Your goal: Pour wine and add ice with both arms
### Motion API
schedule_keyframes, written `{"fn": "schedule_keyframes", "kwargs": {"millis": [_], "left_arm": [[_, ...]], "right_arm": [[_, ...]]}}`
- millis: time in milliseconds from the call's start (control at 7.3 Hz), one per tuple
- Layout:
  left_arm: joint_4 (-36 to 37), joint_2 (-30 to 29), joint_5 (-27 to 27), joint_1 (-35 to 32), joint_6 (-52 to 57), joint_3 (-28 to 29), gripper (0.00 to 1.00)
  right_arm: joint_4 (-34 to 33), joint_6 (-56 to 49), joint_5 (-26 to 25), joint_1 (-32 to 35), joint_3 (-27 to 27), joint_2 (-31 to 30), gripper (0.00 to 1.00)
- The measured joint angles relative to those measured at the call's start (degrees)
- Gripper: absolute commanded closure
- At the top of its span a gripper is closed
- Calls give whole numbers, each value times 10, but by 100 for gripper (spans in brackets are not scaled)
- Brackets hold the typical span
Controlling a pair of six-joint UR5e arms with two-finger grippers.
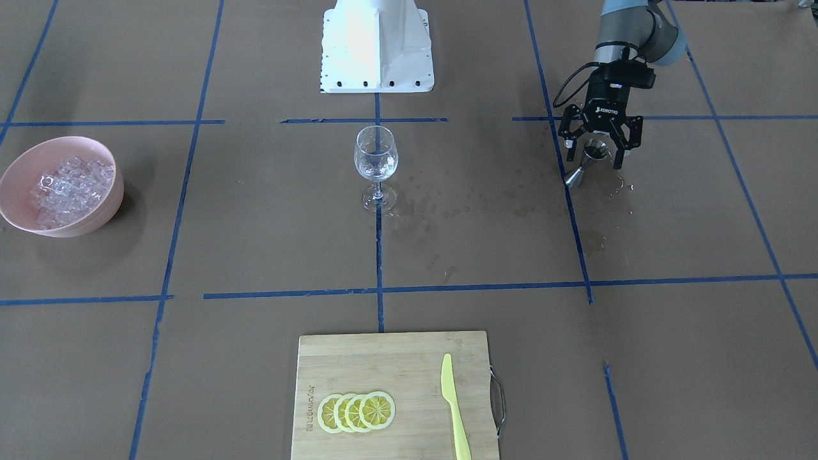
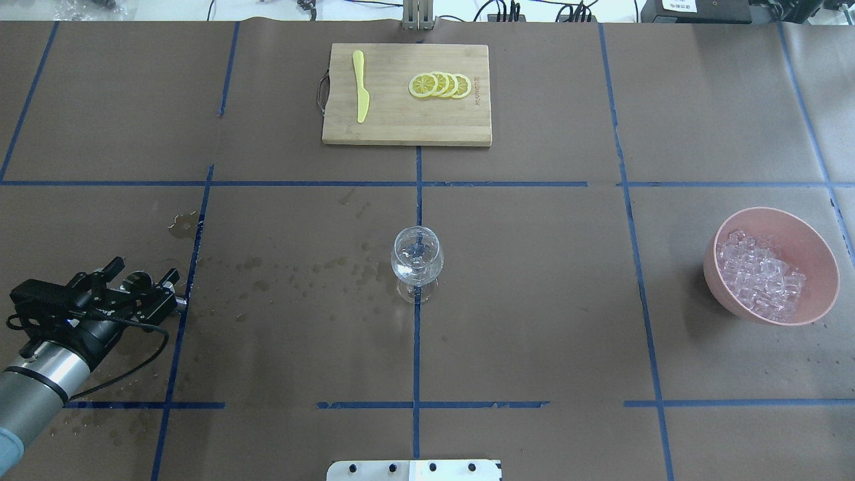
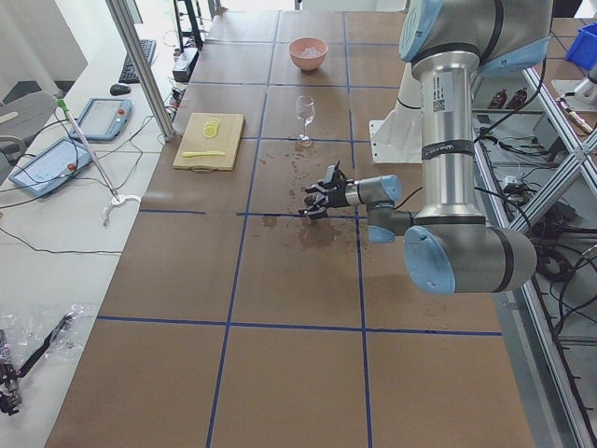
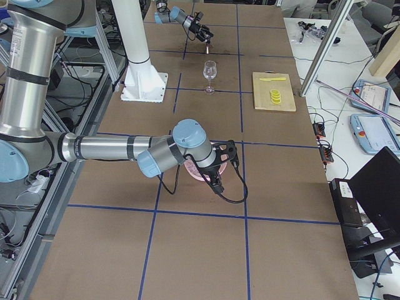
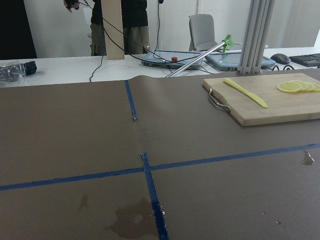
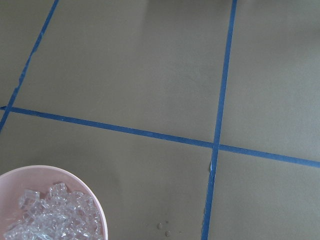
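The left gripper takes hold of the steel jigger by its narrow middle (image 1: 584, 164) next, to pour into the wine glass (image 1: 376, 160).
A clear wine glass (image 1: 376, 160) stands upright at the table's middle, also in the overhead view (image 2: 417, 257). The ice (image 1: 70, 188) fills a pink bowl (image 1: 16, 163); it also shows in the overhead view (image 2: 758, 277) and the right wrist view (image 6: 50, 220). My left gripper (image 1: 594, 160) is open, low over the table, its fingers on either side of a small metal jigger (image 1: 588, 165). The overhead view shows that gripper too (image 2: 143, 272). My right gripper (image 4: 219, 178) shows only in the exterior right view, near the bowl; I cannot tell its state.
A bamboo cutting board (image 2: 401, 127) at the near edge holds lemon slices (image 2: 441, 85) and a yellow knife (image 2: 361, 87). The white pedestal base (image 1: 377, 51) stands behind the glass. Wet patches (image 2: 294, 270) spread between the glass and the jigger.
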Motion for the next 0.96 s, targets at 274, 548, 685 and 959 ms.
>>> {"fn": "schedule_keyframes", "kwargs": {"millis": [274, 548, 685, 959], "left_arm": [[-9, -1, 10, 14, -8, 14, 2], [-19, -4, 38, 30, -18, 37, 31], [-21, -6, 48, 36, -21, 46, 40], [-21, -12, 56, 43, -22, 60, 46]], "right_arm": [[0, 0, -1, 0, 0, 0, 0], [0, 0, -1, 0, 0, 0, 0], [0, 0, -1, 0, 0, 0, 0], [0, 0, -1, 0, -1, -1, 0]]}}
